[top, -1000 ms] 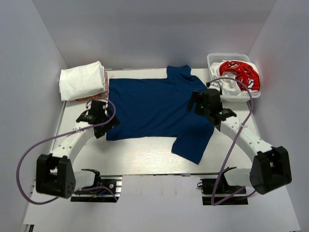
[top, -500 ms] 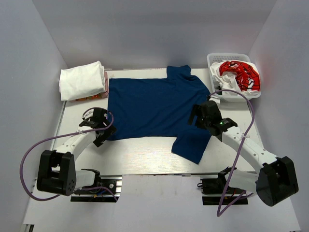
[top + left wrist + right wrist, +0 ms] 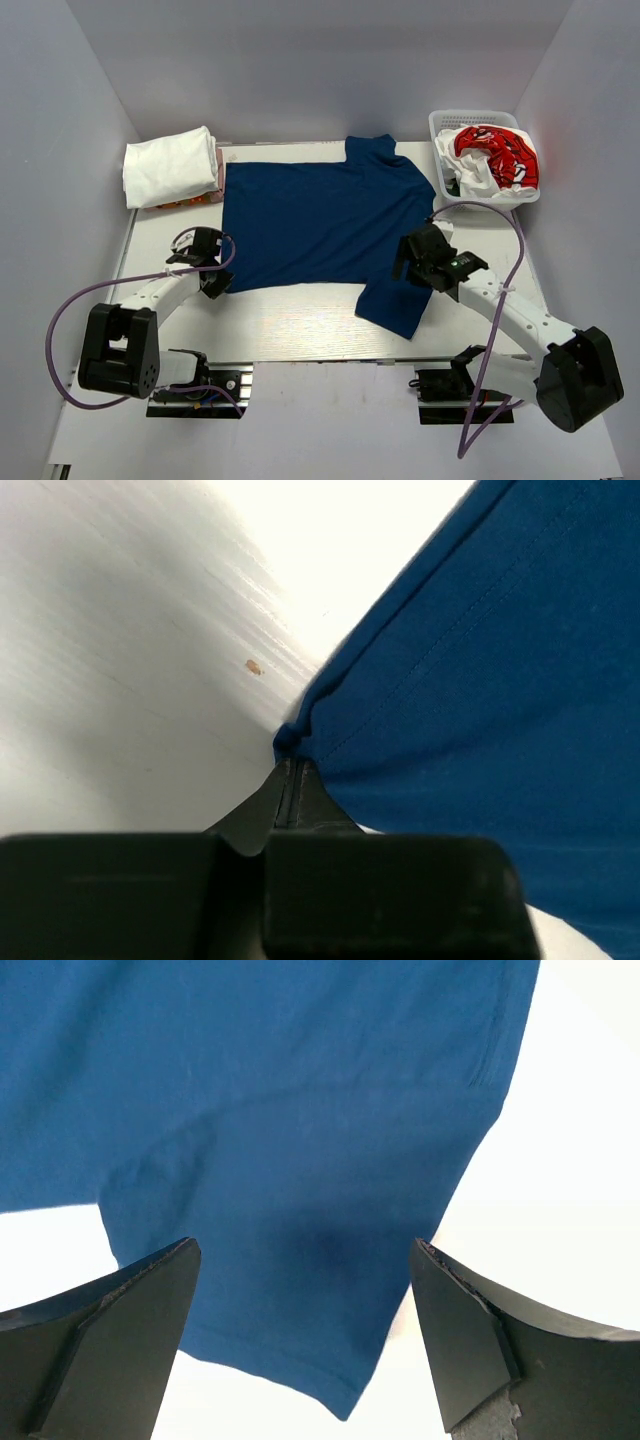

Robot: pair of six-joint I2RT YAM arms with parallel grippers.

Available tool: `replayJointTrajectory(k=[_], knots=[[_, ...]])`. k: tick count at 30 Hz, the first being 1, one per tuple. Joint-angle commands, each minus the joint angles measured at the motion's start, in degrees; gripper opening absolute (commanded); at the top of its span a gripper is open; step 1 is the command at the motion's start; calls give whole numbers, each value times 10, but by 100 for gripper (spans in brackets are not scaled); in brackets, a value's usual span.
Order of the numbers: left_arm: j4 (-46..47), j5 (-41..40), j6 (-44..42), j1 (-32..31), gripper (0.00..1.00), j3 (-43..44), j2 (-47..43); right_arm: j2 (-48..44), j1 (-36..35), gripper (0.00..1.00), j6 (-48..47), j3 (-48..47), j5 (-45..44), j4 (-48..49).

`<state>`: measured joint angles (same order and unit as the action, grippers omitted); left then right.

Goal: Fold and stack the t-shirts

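Observation:
My right gripper takes hold of the navy t-shirt's near sleeve [image 3: 396, 298] [image 3: 296, 1250] next, opposite the pinched hem corner, to fold the t-shirt's near side over.
A navy blue t-shirt [image 3: 320, 220] lies spread flat across the table, one sleeve pointing toward the near right. My left gripper [image 3: 218, 283] is at the shirt's near-left hem corner. In the left wrist view its fingers [image 3: 290, 770] are shut together, with the bunched corner of the navy cloth [image 3: 480, 680] pinched at their tips. My right gripper [image 3: 410, 262] hovers over the near-right sleeve. In the right wrist view it [image 3: 305, 1245] stands wide open, with the sleeve [image 3: 300, 1110] lying below and between the fingers.
A folded white t-shirt [image 3: 170, 165] lies at the far left on top of something orange [image 3: 180, 203]. At the far right, a white lattice basket [image 3: 445, 125] holds a red t-shirt with white lettering [image 3: 495, 150] and white cloth [image 3: 470, 178]. Grey walls enclose the table.
My left gripper drew back toward the near-left hem corner and went from open to shut on it. My right gripper slid nearer along the sleeve and stayed open.

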<state>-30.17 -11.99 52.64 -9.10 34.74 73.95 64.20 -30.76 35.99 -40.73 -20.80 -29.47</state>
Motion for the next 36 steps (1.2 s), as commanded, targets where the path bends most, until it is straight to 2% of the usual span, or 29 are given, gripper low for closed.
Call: replayJointTrajectory(k=[1, 8, 12, 14, 19, 20, 23, 24, 25, 28, 30, 33, 36], knots=[[9, -1, -8, 2, 0, -1, 9, -7, -23, 90, 1, 8, 3, -32], [4, -19, -13, 2, 0, 4, -13, 24, -81, 90, 49, 27, 38, -86], [-2, -30, -20, 2, 0, 4, -41, 22, -104, 90, 55, 50, 83, -79], [-8, -30, -25, 2, 0, 4, -47, 62, -117, 90, 59, 65, 102, -61], [-13, -23, -25, 2, 0, 15, -47, 111, -138, 90, 75, 60, 89, -55], [-13, -18, -25, 2, 0, 15, -47, 111, -141, 88, 79, 59, 84, -58], [-8, -18, -25, 2, 0, 9, -47, 113, -145, 57, 99, 60, 70, -75], [-8, -11, -25, 2, 0, 9, -47, 112, -145, 37, 109, 58, 63, -78], [-8, -11, -25, 2, 0, 9, -47, 111, -147, 30, 114, 57, 54, -84], [-8, -6, -25, 2, 0, 15, -41, 109, -147, 19, 133, 32, 9, -127], [-8, -1, -25, 2, 0, 20, -41, 104, -146, 16, 133, 10, -7, -142], [-8, 5, -25, 2, 0, 25, -41, 91, -144, 0, 127, -19, -26, -146], [-8, 5, -25, 2, 0, 38, -41, 82, -141, 0, 106, -43, -46, -134]])
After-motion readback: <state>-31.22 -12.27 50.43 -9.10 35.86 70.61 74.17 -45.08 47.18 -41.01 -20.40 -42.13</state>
